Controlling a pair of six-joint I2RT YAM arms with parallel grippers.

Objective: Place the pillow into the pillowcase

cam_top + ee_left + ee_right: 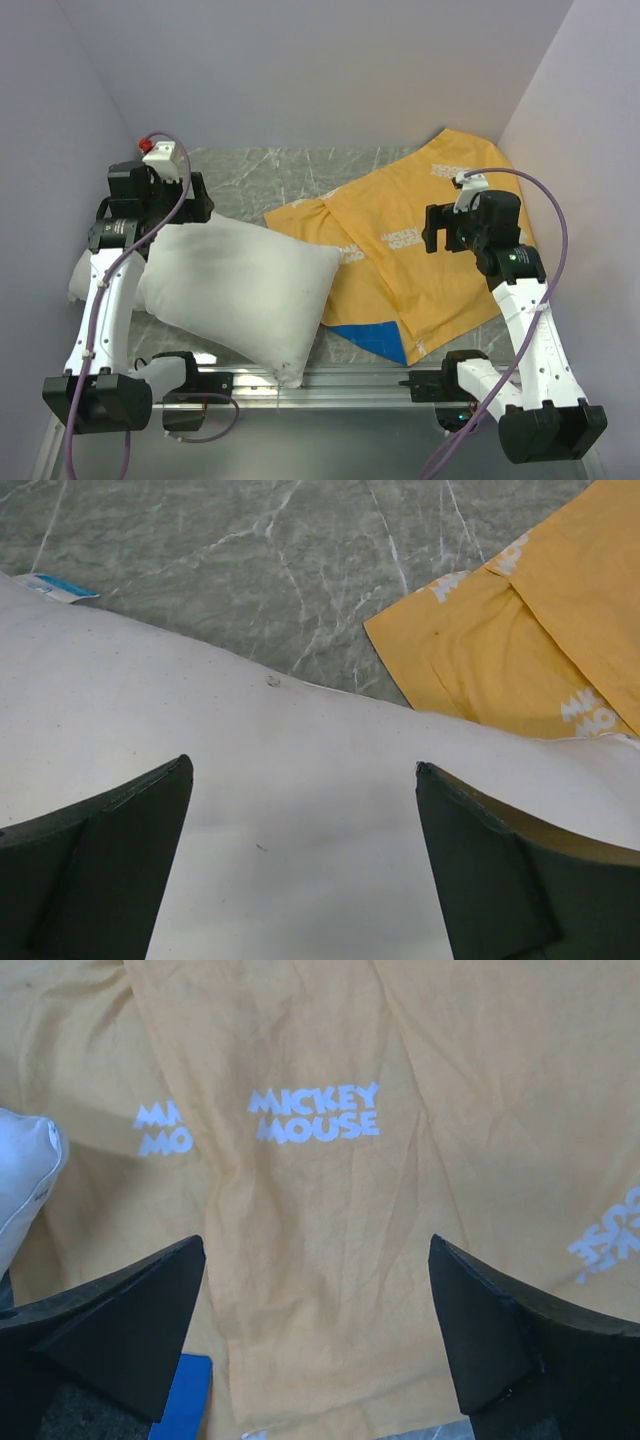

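My right gripper needs to pick up the pillowcase [430, 250] next by its top layer's orange edge [369, 260]. The pillowcase's opening then stays free for the pillow.
The white pillow [240, 285] lies on the left half of the table, its near corner at the front rail. The pillowcase [430, 250] lies flat and creased at the right, orange-yellow face up, with a blue patch [375, 340] showing at its near edge. My left gripper [198, 205] is open and empty above the pillow's far left end; the left wrist view shows the pillow [300, 720] filling the space under my left gripper [302, 765]. My right gripper [440, 228] is open and empty above the pillowcase [320, 1190], my right gripper [316, 1243] over its right part.
The table is grey marble-patterned [290, 175], with lilac walls on three sides. A metal rail [330, 385] with both arm bases runs along the near edge. A small blue-and-white tag [55, 586] lies at the pillow's far edge. The pillow's corner [25, 1175] overlaps the pillowcase.
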